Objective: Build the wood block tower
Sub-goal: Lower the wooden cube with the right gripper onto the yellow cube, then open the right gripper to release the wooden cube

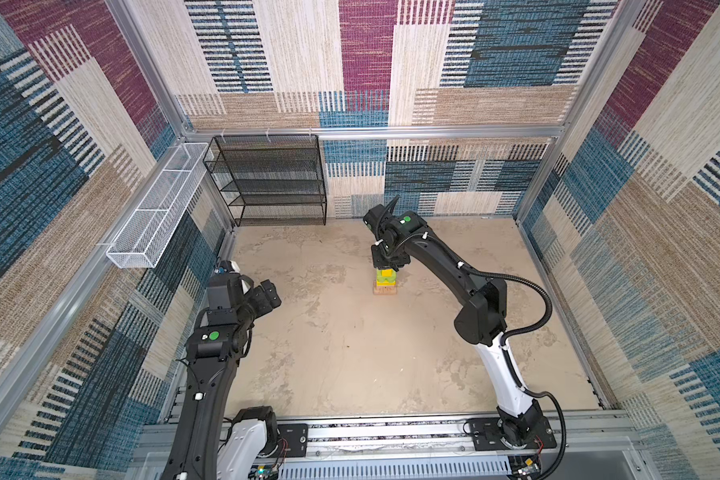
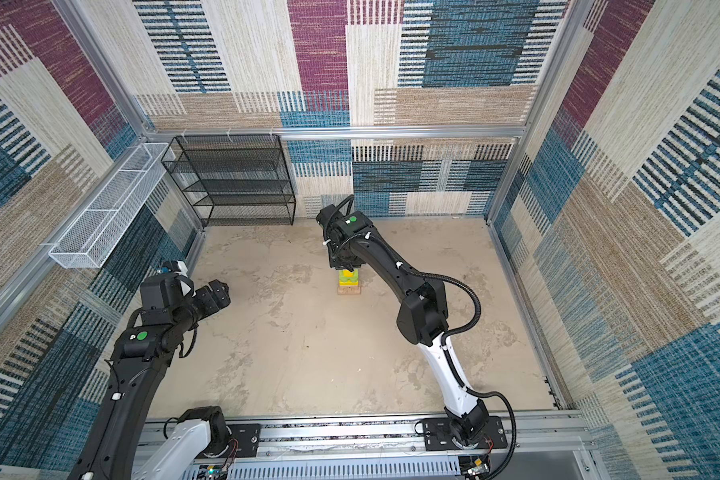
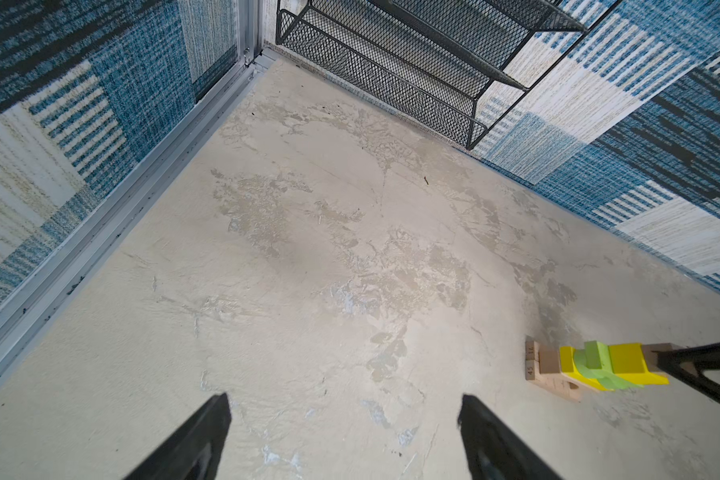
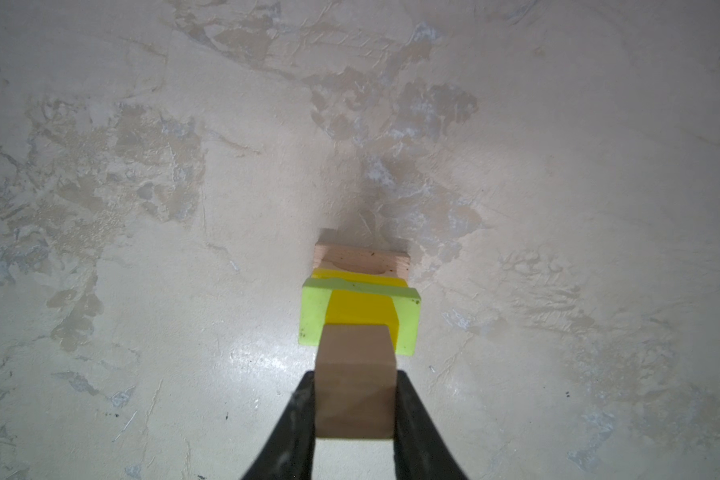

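I should open my right gripper now, because the tan cube touches the tower's topmost yellow block [image 3: 624, 361] and would rest there.
The wood block tower [image 1: 385, 282] [image 2: 348, 282] stands on the beige floor right of centre. It has tan bars [image 3: 545, 370] at its base, with yellow and lime green blocks [image 3: 595, 361] above them. My right gripper [image 4: 355, 376] hangs straight over the tower, shut on a tan cube [image 4: 354, 399]. In the left wrist view the tan cube [image 3: 659, 357] touches the tower's topmost yellow block [image 3: 624, 361]. My left gripper [image 3: 344, 401] [image 1: 267, 295] is open and holds nothing, raised near the left wall and well apart from the tower.
A black wire shelf [image 1: 271, 178] stands at the back left against the wall. A white wire basket [image 1: 154, 212] hangs on the left wall. Patterned walls close in three sides, and a metal rail [image 1: 391, 432] carries both arm bases at the front.
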